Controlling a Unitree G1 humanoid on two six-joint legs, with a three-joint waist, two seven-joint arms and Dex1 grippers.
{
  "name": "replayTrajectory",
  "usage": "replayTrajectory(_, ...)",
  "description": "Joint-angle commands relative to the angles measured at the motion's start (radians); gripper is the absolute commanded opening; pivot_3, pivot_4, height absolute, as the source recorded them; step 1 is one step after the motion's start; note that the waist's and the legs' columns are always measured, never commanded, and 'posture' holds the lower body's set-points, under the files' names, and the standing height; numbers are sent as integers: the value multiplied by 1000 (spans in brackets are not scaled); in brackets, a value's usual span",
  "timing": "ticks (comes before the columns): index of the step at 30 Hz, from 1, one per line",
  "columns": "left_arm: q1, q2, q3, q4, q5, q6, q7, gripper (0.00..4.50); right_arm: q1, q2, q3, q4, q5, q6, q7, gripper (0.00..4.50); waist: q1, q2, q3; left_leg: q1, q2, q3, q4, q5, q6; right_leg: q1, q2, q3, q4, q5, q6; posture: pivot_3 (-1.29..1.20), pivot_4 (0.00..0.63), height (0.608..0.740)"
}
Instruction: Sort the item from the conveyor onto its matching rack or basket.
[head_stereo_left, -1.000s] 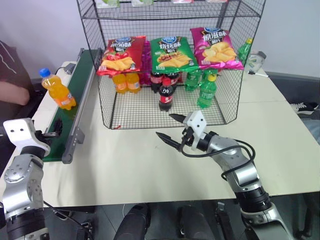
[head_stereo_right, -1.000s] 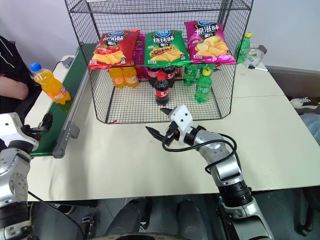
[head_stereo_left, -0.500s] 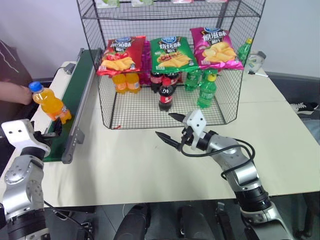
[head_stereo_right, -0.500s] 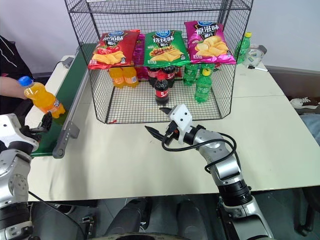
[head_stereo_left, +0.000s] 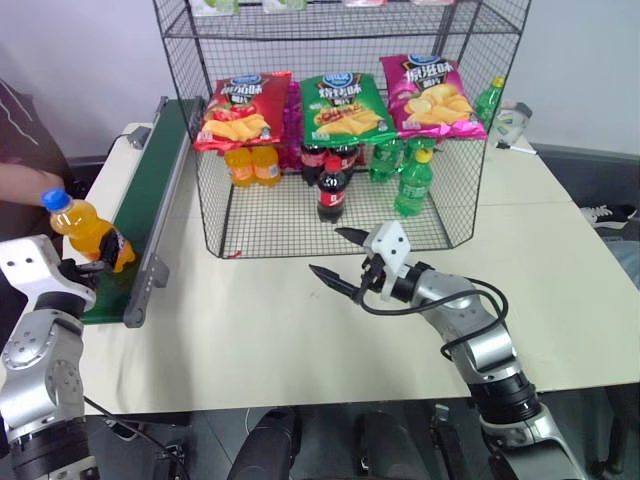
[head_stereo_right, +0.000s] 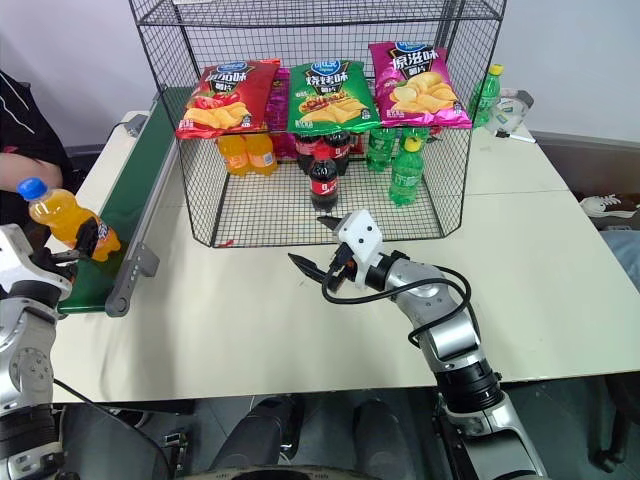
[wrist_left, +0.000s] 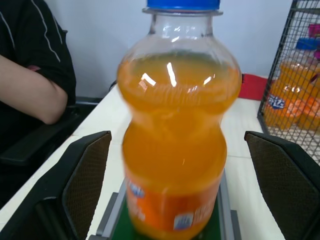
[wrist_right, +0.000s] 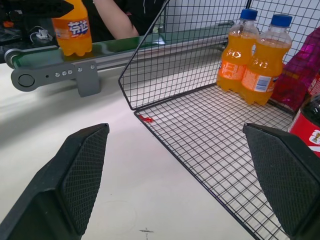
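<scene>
I should close my left gripper on the bottle now. Its fingers are on either side of the orange bottle's middle, so they would hold the bottle.
The item, an orange soda bottle with a blue cap, stands on the near end of the dark green conveyor. My left gripper is open around the bottle. Its two fingers stand on either side of the bottle with gaps showing, not touching it. The black wire rack stands on the table to the right of the belt, with chip bags across its front. In front of the rack, my right gripper hangs open over the table with nothing in it.
Inside the rack stand two orange soda bottles, cola bottles and green soda bottles. A person's arm rests beside the conveyor's left side, close to the bottle. The pale table stretches in front of the rack.
The orange bottle has travelled down the belt to its near end and now stands between my left gripper's fingers. Both arms have kept their places.
</scene>
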Motion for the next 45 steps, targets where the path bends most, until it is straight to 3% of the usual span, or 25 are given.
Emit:
replayTrajectory(1, -9, 21, 33, -44, -7, -18, 5, 4466, -8, 12, 1, -28, 10, -12, 1, 4500, 0, 0, 0, 0, 0, 0, 0, 0, 0, 0, 0, 0, 0, 0, 0, 0, 150, 740)
replayTrajectory(6, -5, 21, 30, -48, -5, -17, 6, 4466, -3, 11, 1, -32, 9, -11, 0, 4500, 0, 0, 0, 0, 0, 0, 0, 0, 0, 0, 0, 0, 0, 0, 0, 0, 150, 740)
replayTrajectory(10, 2, 16, 26, -65, -5, -14, 10, 2843, -1, 11, 1, -35, 9, -10, 0, 4500, 2, 0, 0, 0, 0, 0, 0, 0, 0, 0, 0, 0, 0, 0, 0, 0, 150, 740)
replayTrajectory(11, 2, 15, 26, -70, -6, -11, 12, 2651, -1, 11, 2, -34, 9, -10, -1, 4500, 2, 0, 0, 0, 0, 0, 0, 0, 0, 0, 0, 0, 0, 0, 0, 0, 150, 740)
replayTrajectory(22, -73, 78, 33, -199, -67, 45, -12, 2651, -5, 6, 5, -30, 9, -13, 5, 4500, 2, -1, 0, 0, 0, 0, 0, 0, 0, 0, 0, 0, 0, 0, 0, 0, 150, 740)
replayTrajectory(31, -182, 148, -141, -356, -200, 257, -127, 2651, -12, -38, -60, -62, 27, 0, 2, 4500, -1, -1, 0, 0, 0, 0, 1, 0, 0, 2, 0, 0, 0, 0, 0, 0, 150, 740)
replayTrajectory(37, -220, 52, -326, -319, -112, 273, -94, 2651, 3, -74, -101, -89, 31, 10, -11, 4500, -2, 0, 0, 0, 0, 0, 0, 0, 0, 4, 1, 0, 1, 0, 0, 0, 150, 740)
replayTrajectory(45, -356, -181, -490, 146, 164, -114, -56, 2651, 13, -81, -111, -114, 32, 26, -30, 4500, 9, -1, 0, 0, -1, 0, 1, 1, 0, 5, 0, -1, 1, 0, 0, 0, 150, 740)
